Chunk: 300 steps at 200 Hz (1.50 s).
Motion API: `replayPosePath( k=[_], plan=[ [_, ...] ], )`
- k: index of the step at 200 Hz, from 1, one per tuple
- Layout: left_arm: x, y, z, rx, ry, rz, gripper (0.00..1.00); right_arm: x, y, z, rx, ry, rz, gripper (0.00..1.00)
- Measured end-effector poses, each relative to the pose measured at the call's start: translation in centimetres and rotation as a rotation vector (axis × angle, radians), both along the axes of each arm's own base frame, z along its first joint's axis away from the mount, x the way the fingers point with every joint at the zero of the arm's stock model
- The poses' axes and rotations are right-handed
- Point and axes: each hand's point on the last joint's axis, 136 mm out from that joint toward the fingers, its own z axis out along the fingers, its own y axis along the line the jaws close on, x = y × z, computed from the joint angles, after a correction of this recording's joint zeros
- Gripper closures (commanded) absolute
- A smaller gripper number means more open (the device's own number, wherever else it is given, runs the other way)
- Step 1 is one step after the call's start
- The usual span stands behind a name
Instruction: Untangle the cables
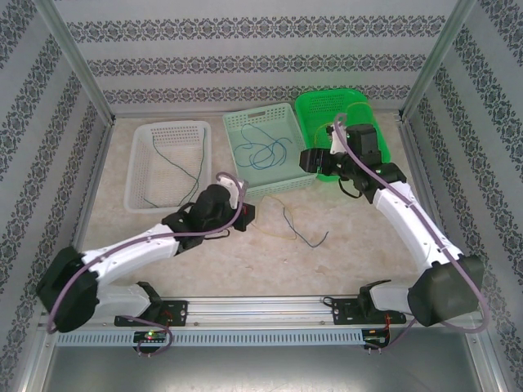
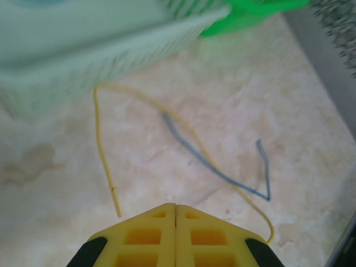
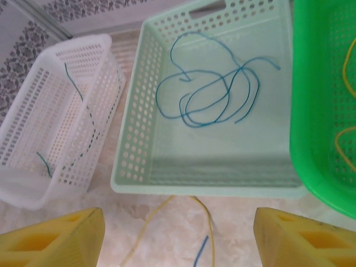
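The blue cable [image 1: 312, 246] has to be untangled into the pale green basket [image 1: 231, 147]. My right gripper should grab the cable near its bend next.
Two cables lie crossed on the table in front of the baskets, a yellow cable [image 1: 282, 234] [image 2: 98, 128] [image 3: 210, 222] and a blue cable [image 1: 302, 235] [image 2: 194, 158] [image 3: 201, 253]. My left gripper [image 1: 245, 214] [image 2: 176, 206] is low over the table just left of them. It is shut, fingertips together, and I see nothing between them. The yellow cable's end lies a little left of the tips. My right gripper [image 1: 315, 159] [image 3: 178, 239] hovers open by the near right corner of the pale green basket [image 1: 231, 147] [image 3: 133, 111], holding nothing.
Blue cables [image 3: 211, 94] curl inside the pale green basket. A white basket [image 1: 135, 175] [image 3: 33, 192] at the left holds a dark green cable [image 3: 83, 117]. A bright green basket [image 1: 327, 96] [image 3: 303, 111] at the right holds yellow cable [image 3: 347, 72]. Patterned walls enclose the table.
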Motion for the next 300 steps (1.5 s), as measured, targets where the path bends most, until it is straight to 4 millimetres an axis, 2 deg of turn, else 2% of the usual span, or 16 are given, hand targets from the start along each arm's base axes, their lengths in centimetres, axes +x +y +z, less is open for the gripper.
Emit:
replayPosePath(
  k=[15,33,56,92,108,144,178,200,259,288,300],
  plan=[
    [-0.4,0.4,2.8,0.015,-0.072,-0.029,1.0,-0.9,0.8,-1.2,0.0,0.026,0.044,0.3],
    [-1.0,1.1,4.2,0.049,-0.111,-0.055,1.0,-2.2,1.9,-3.0,0.0,0.066,0.098,0.29],
    [-1.7,2.0,4.1,0.1,-0.119,-0.072,1.0,-4.0,2.6,-4.7,0.008,0.099,0.156,0.28],
    [-1.9,3.2,3.6,0.157,-0.122,-0.054,1.0,-6.0,2.6,-5.2,0.02,0.091,0.192,0.26],
    [-1.9,3.4,3.6,0.173,-0.126,-0.054,1.0,-7.0,2.5,-6.0,0.021,0.098,0.204,0.26],
    [-1.8,3.5,4.4,0.186,-0.144,-0.053,1.0,-9.1,2.5,-9.2,0.007,0.183,0.225,0.27],
    [-1.7,3.6,5.3,0.183,-0.164,-0.052,1.0,-11.0,3.8,-10.8,-0.043,0.221,0.288,0.27],
    [-2.0,3.8,5.6,0.18,-0.168,-0.051,1.0,-11.6,4.6,-12.1,-0.083,0.24,0.325,0.26],
    [-2.2,4.1,6.4,0.165,-0.185,-0.047,1.0,-11.6,5.5,-17.4,-0.194,0.348,0.36,0.25],
    [-2.4,4.3,6.9,0.154,-0.194,-0.043,1.0,-11.4,6.5,-18.5,-0.215,0.383,0.385,0.29],
    [-2.4,4.3,7.1,0.149,-0.197,-0.041,1.0,-11.3,6.9,-18.6,-0.217,0.379,0.395,0.36]
  ],
)
